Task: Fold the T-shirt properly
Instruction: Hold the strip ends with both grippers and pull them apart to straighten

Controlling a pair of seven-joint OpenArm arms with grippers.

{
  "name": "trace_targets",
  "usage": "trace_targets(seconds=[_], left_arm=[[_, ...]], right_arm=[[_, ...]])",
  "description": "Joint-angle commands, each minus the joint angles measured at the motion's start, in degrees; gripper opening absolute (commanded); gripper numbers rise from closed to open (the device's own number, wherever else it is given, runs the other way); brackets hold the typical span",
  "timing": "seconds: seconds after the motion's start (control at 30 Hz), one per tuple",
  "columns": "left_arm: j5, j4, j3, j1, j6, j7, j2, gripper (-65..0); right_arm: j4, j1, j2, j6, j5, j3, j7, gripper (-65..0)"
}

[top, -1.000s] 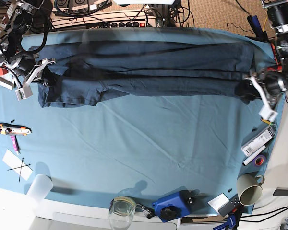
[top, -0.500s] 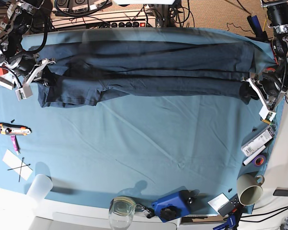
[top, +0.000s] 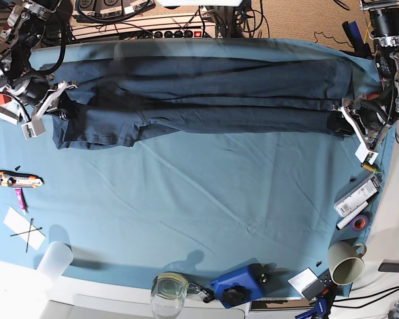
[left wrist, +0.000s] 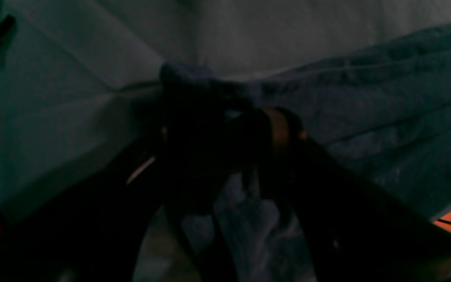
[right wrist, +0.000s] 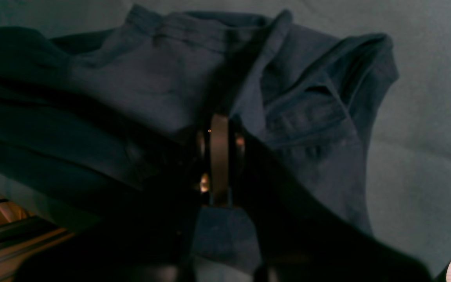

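The T-shirt's held fold (top: 76, 117) sits well short of the T-shirt's edge (top: 96, 61) nearest my base. My right gripper should keep holding the T-shirt and move about 4 cm back toward my base first, then let go.
The dark navy T-shirt lies stretched in a long folded band across the far side of the teal tablecloth (top: 199, 199). My left gripper (top: 338, 123) is shut on the T-shirt's end at the right of the base view. The left wrist view shows bunched navy cloth (left wrist: 366, 109) between its jaws (left wrist: 217, 113). My right gripper (top: 62, 109) is shut on the T-shirt's other end at the left. The right wrist view shows its jaws (right wrist: 219, 129) pinching folded cloth (right wrist: 151, 86) with a hem beside them.
A box cutter (top: 18, 179), a paper marked with an X (top: 24, 229) and a plastic cup (top: 55, 259) sit at the left. A glass (top: 169, 292) and a blue device (top: 238, 284) stand at the near edge. A mug (top: 346, 262), a tape roll (top: 359, 221) and a white box (top: 358, 195) are at the right.
My left gripper has shifted a little toward the far side and inward with the T-shirt's end in it. The right arm has not moved.
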Motion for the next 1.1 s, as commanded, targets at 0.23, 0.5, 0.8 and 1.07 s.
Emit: trace_targets(seconds=[0.23, 0.5, 0.8, 1.07], left_arm=[[-0.8, 0.8, -0.4, -1.0, 1.0, -0.8, -1.1, -65.0], [-0.7, 1.6, -0.4, -1.0, 4.2, 2.2, -1.2, -65.0], [-0.5, 8.2, -0.4, -0.8, 4.5, 5.6, -1.2, -65.0], [4.0, 14.3, -2.7, 7.3, 7.1, 5.1, -1.1, -65.0]], right_arm=[[0.9, 0.4, 1.0, 0.1, 0.5, 0.5, 1.4, -65.0], [0.9, 0.4, 1.0, 0.1, 0.5, 0.5, 2.2, -65.0], [0.9, 0.3, 1.0, 0.1, 0.5, 0.5, 2.1, -65.0], [0.9, 0.2, 1.0, 0.1, 0.6, 0.5, 1.0, -65.0]])
